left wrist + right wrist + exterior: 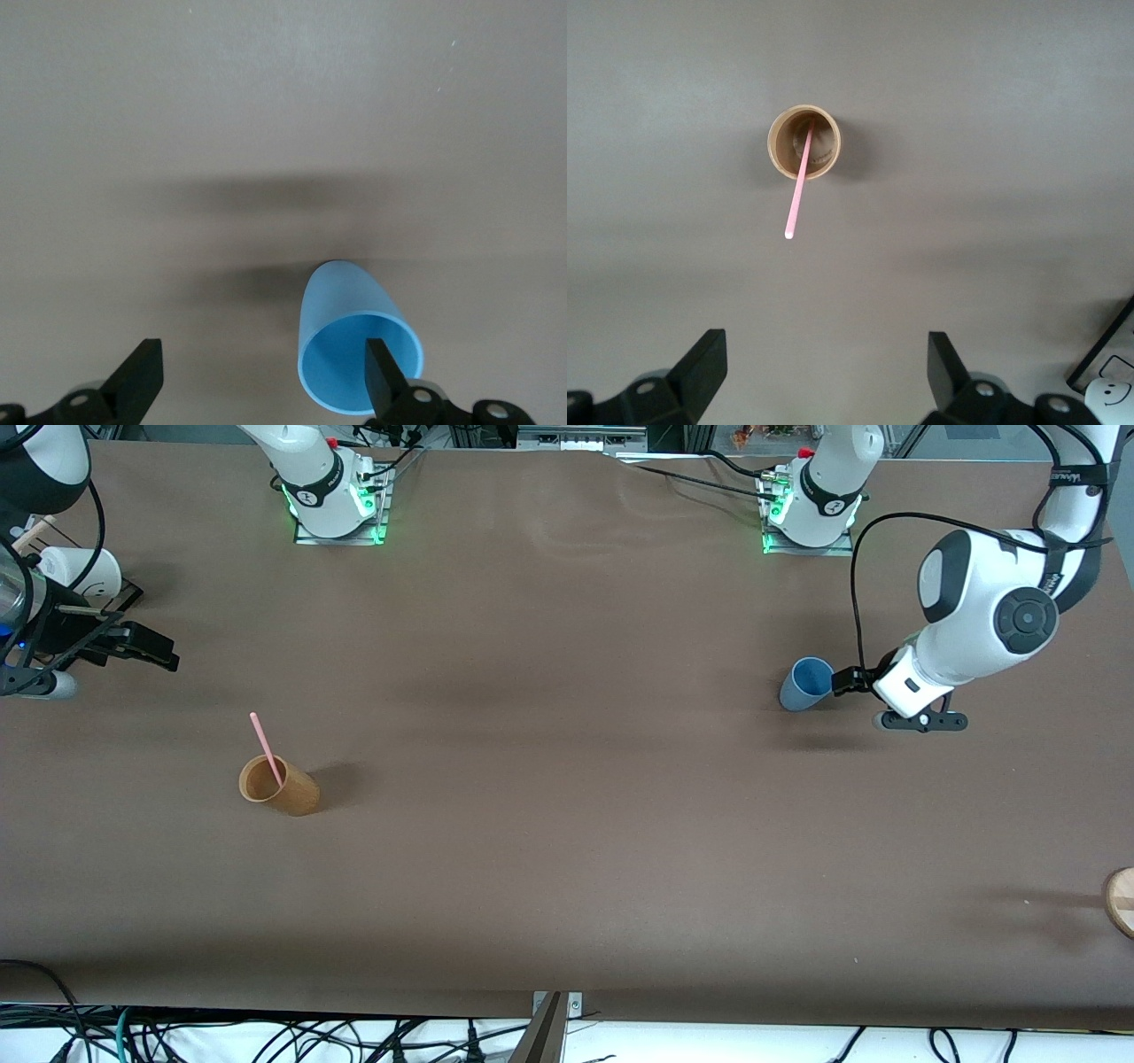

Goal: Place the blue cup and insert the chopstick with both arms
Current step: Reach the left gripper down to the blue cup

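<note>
My left gripper grabs the blue cup by its rim (813, 661) (304, 365) next, to carry the cup toward the middle of the brown table.
The blue cup (804, 685) stands on the brown table toward the left arm's end, mouth up. My left gripper (842, 681) is open right beside it. In the left wrist view one fingertip (383, 376) sits at the mouth of the blue cup (345, 305), and the other finger is well clear of it; the gripper (263, 376) holds nothing. The pink chopstick (266, 747) leans inside a tan cup (280, 786) toward the right arm's end. My right gripper (146, 648) is open and empty, away from both. It (824, 372) looks down on the chopstick (798, 188) and tan cup (803, 133).
A white smiley cup (84, 571) sits in a black rack at the right arm's end, also showing in the right wrist view (1109, 391). A round wooden piece (1122, 901) lies at the table edge at the left arm's end, nearer the front camera.
</note>
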